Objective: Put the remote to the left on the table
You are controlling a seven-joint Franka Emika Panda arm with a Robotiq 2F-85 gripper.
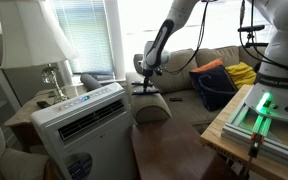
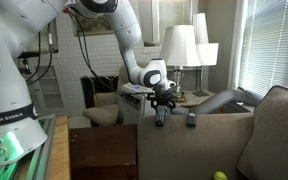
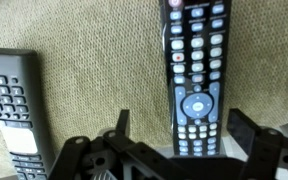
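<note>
The remote on the sofa arm is between my fingers, but they are above it in an exterior view and would miss it if I closed now. I need to first move my gripper about 3 cm back toward my base and lower it about 2 cm, then close on the remote.
A slim black remote [image 3: 194, 70] with many buttons lies on the beige fabric of the sofa arm, lengthwise between my jaws. My gripper [image 3: 179, 124] is open, with one finger on each side of the remote's near end and not touching it. In an exterior view the gripper [image 2: 162, 103] hangs just above this remote [image 2: 161, 119] on the sofa. It also shows in the other exterior view [image 1: 144, 84]. The dark brown table [image 1: 174, 152] stands low in front of the sofa and shows in both exterior views [image 2: 104, 152].
A second remote [image 3: 9, 100] with grey keys lies beside the first one [image 2: 191, 120]. A white air-conditioner unit [image 1: 84, 122], a lamp [image 1: 46, 45], a pale wooden bench with a green light [image 1: 259, 112] and cushions on the sofa [image 1: 219, 82] surround the table.
</note>
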